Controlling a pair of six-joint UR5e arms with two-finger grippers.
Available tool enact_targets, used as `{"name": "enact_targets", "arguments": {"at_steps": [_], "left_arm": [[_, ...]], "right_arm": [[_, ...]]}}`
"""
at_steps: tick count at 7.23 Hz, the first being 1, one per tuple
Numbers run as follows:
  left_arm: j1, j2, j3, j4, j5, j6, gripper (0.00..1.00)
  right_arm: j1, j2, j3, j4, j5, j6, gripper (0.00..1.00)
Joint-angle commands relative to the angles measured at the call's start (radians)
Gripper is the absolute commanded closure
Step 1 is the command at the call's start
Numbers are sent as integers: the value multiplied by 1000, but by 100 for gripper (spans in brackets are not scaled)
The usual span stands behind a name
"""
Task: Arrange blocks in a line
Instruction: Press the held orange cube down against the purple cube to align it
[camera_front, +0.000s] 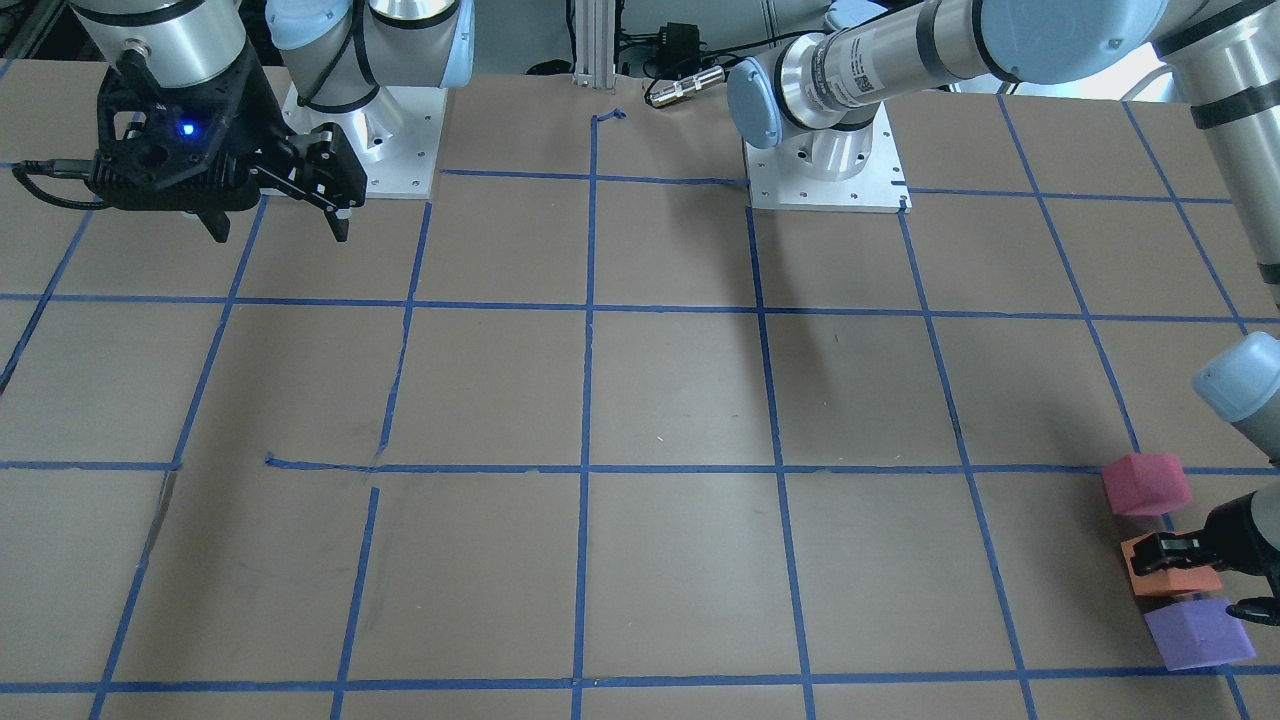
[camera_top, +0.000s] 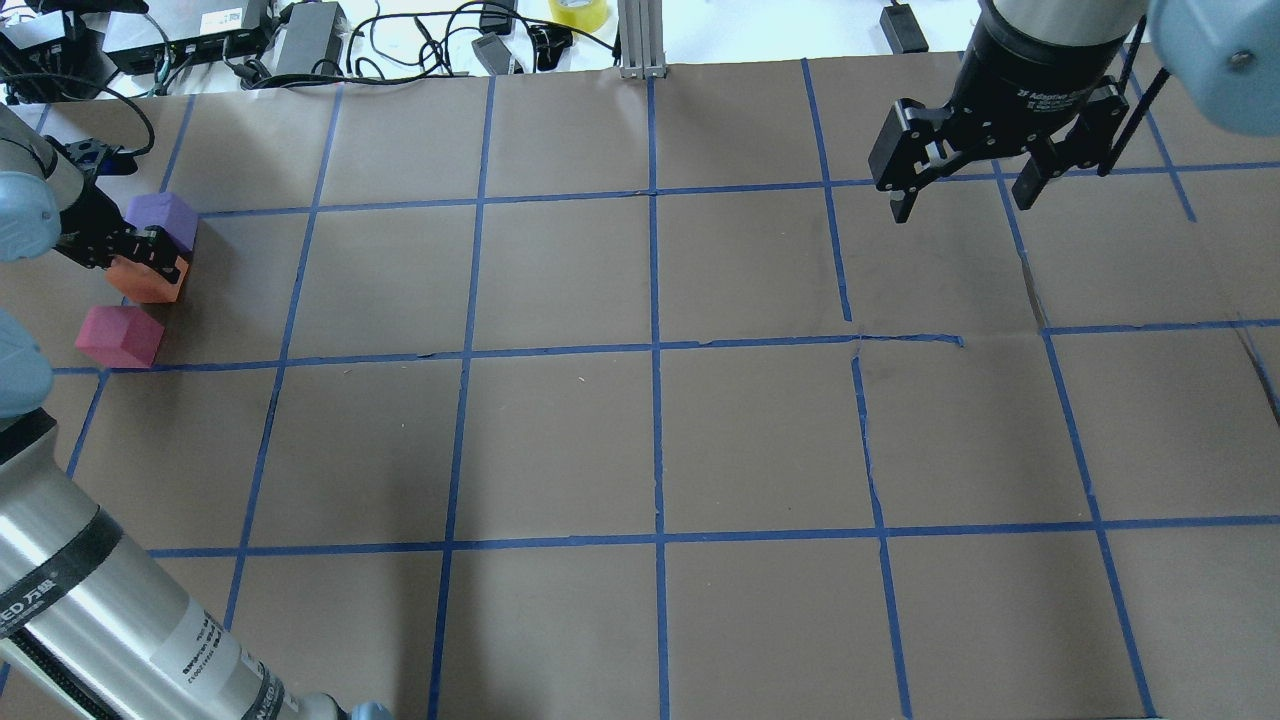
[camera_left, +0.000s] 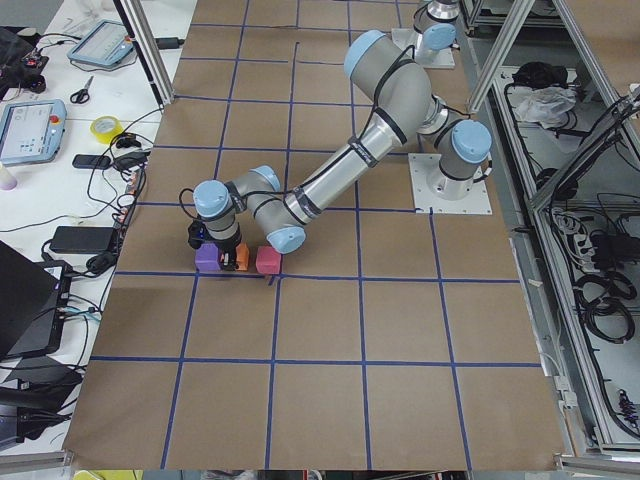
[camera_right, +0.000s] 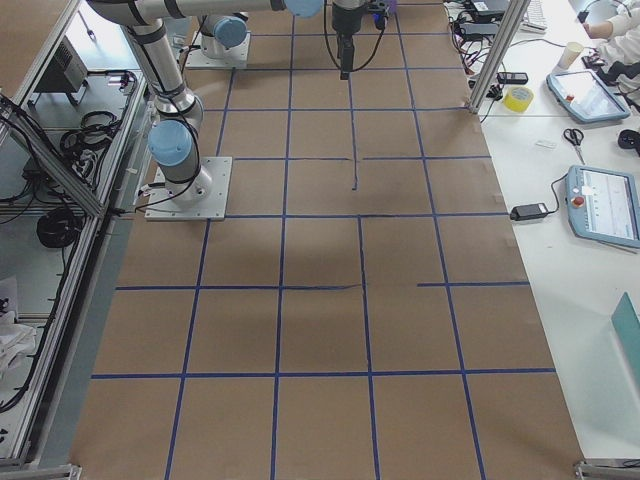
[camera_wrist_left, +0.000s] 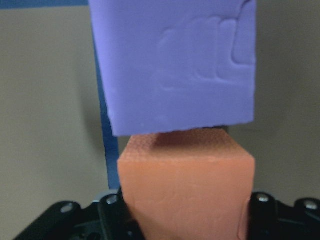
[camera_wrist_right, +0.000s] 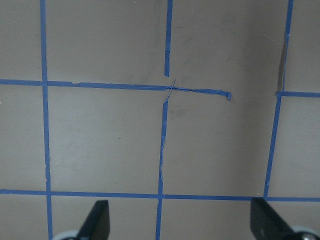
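Observation:
The orange block's lower edge (camera_front: 1176, 592) rests on the tabletop beside the purple block, so the orange block would stay there. It is now time for my left gripper to open.
The three blocks stand in a short row at the table's left end. The purple block (camera_top: 160, 215) is farthest from the robot, the orange block (camera_top: 150, 284) is in the middle and the reddish-pink block (camera_top: 118, 336) is nearest. My left gripper (camera_top: 148, 262) is low over the row, shut on the orange block (camera_front: 1170, 580). In the left wrist view the orange block (camera_wrist_left: 185, 190) fills the jaws and touches the purple block (camera_wrist_left: 175, 65). A small gap parts orange from pink (camera_front: 1146, 484). My right gripper (camera_top: 963, 208) hangs open and empty, high above the table, a little right of its middle.
Blue tape (camera_top: 655, 350) marks a grid on the brown paper table. Cables, power bricks and a yellow tape roll (camera_top: 578, 12) lie beyond the far edge. The two arm bases (camera_front: 825, 170) stand at the robot's side. My left arm's long link (camera_top: 90, 610) crosses the near left corner.

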Motion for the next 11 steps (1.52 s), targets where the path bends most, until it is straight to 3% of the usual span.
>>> {"name": "enact_targets", "arguments": {"at_steps": [1, 10, 11], "left_arm": [[0, -2, 5, 1, 6, 3, 100], [2, 0, -5, 13, 9, 5, 97], [2, 0, -3, 12, 9, 5, 80]], "right_arm": [[0, 0, 0, -1, 0, -2, 0], [0, 0, -2, -2, 0, -2, 0], [0, 0, 0, -2, 0, -2, 0]]}}
